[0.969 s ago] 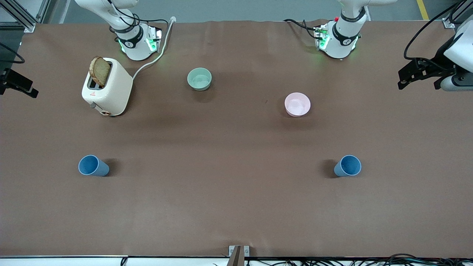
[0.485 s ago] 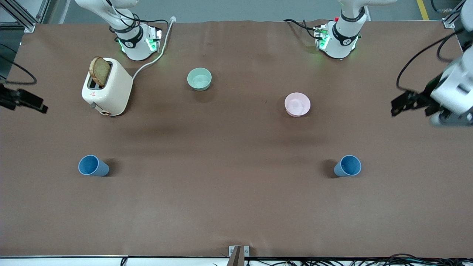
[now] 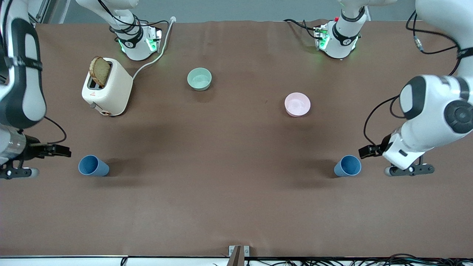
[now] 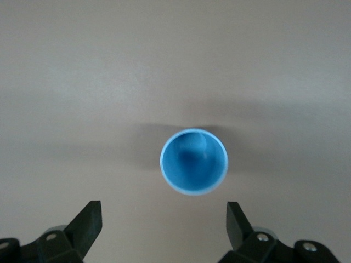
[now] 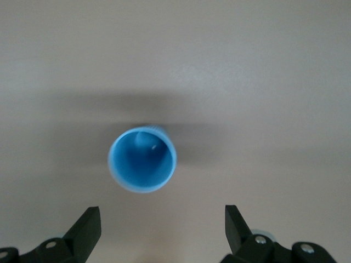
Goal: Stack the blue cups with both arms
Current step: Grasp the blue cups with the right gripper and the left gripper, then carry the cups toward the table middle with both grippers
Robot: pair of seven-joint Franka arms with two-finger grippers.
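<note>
The left gripper will take hold of the blue cup by its rim [image 3: 88, 156] [image 4: 194, 193] next, so that it can stack the cups.
Two blue cups stand upright on the brown table. One cup [image 3: 347, 166] is toward the left arm's end, the other cup [image 3: 93, 166] toward the right arm's end. My left gripper [image 3: 366, 151] is open and empty, over the table just beside its cup, on the side toward the table's end. In the left wrist view the cup [image 4: 193, 161] lies ahead of the open left gripper [image 4: 163, 222]. My right gripper [image 3: 63, 150] is open and empty, over the table beside its cup. In the right wrist view that cup [image 5: 142, 159] lies ahead of the open right gripper [image 5: 162, 226].
A cream toaster [image 3: 109, 92] with a slice of bread stands near the right arm's base. A pale green bowl [image 3: 199, 78] and a pink bowl [image 3: 297, 104] sit farther from the front camera than the cups.
Both arms have swung in from the table's ends and come down beside the cups. The cups and bowls have not moved.
</note>
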